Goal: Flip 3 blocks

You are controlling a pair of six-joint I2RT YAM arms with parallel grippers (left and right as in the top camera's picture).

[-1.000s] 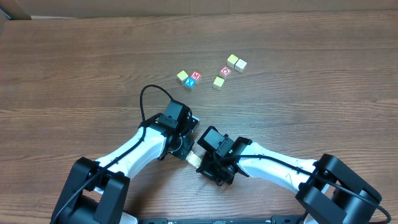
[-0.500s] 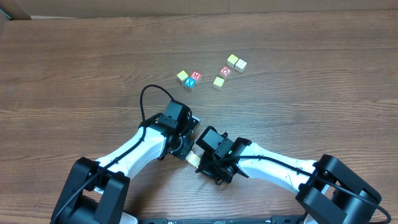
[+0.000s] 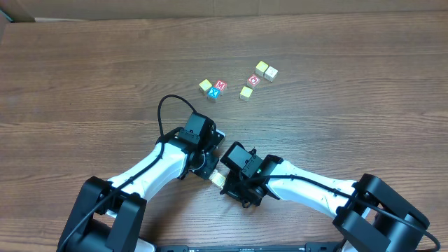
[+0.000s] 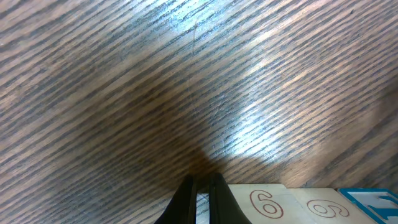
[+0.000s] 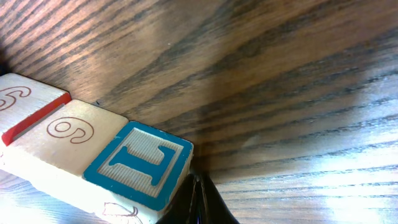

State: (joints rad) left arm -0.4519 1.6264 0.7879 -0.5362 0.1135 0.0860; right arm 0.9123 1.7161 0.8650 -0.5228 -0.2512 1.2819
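Note:
My shut fingers only touch the corner of the blue "I" cube. My right gripper would come up empty if I lifted it now, and the row point(image 5: 87, 148) would stay on the tabletop.
Three blocks lie in a row point(image 3: 218, 179) on the table between my two grippers. In the right wrist view they are a pale cube with an outlined 6 and a red edge point(image 5: 25, 102), a pale cube with another outlined 6 point(image 5: 68, 130), and one with a blue "I" on top point(image 5: 140, 165). My right gripper point(image 5: 198, 199) is shut and empty, its tips against the blue "I" cube's corner. My left gripper point(image 4: 199, 199) is shut too, its tips right beside the pale 6 cubes point(image 4: 267, 202) at the row's other end. In the overhead view the arms hide most of the row.
Further back on the table lie loose cubes: a yellow one point(image 3: 205, 86), the red "M" and blue "X" pair point(image 3: 218, 89), a yellow-green one point(image 3: 246, 92), a red "O" point(image 3: 254, 80) and two pale ones point(image 3: 266, 70). The wooden table point(image 3: 84, 77) stretches to both sides.
The right wrist has edged slightly left toward the row. Both grippers stay shut and the cubes have not moved.

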